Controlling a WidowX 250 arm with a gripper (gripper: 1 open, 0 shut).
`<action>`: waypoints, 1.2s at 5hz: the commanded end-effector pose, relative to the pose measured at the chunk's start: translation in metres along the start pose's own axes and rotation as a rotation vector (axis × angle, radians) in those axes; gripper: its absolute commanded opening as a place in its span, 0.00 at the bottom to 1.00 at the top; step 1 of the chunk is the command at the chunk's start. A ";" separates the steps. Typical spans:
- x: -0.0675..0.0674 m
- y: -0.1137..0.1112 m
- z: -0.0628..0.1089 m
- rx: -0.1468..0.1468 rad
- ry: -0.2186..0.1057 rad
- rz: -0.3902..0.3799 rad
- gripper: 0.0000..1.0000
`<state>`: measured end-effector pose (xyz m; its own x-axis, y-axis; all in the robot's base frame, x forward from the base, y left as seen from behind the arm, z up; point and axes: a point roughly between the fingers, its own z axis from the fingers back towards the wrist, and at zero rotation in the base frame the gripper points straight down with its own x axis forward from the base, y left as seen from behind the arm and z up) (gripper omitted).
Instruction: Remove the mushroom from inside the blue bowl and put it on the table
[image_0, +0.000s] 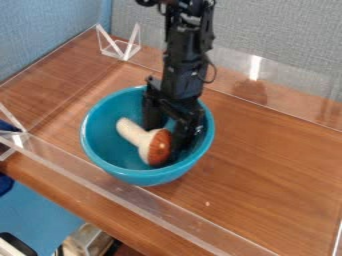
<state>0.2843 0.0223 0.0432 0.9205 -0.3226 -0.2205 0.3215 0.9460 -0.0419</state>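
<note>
The mushroom needs to be lifted out of the blue bowl (114, 155) next, so my gripper needs to grab it by its reddish-brown cap (159, 147).
The blue bowl (114, 155) sits on the wooden table (267, 170) near the front acrylic wall. Inside it the mushroom (147, 140) lies on its side, cream stem pointing left, reddish-brown cap toward the front right. My black gripper (173, 117) reaches down into the bowl from above, open, with its fingers (194, 127) straddling the space just behind and right of the cap. Nothing is held between the fingers. Whether a finger touches the cap I cannot tell.
Low clear acrylic walls (160, 215) edge the table at the front, left and back. A small clear wire-like stand (120, 42) sits at the back left corner. Bare wood lies to the right of the bowl.
</note>
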 end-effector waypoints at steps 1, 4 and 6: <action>0.000 0.004 -0.001 0.001 -0.027 -0.023 1.00; -0.009 0.012 0.012 0.024 -0.038 -0.113 0.00; -0.022 0.009 0.020 0.032 -0.046 -0.098 0.00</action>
<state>0.2681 0.0326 0.0516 0.8773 -0.4282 -0.2169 0.4262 0.9028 -0.0585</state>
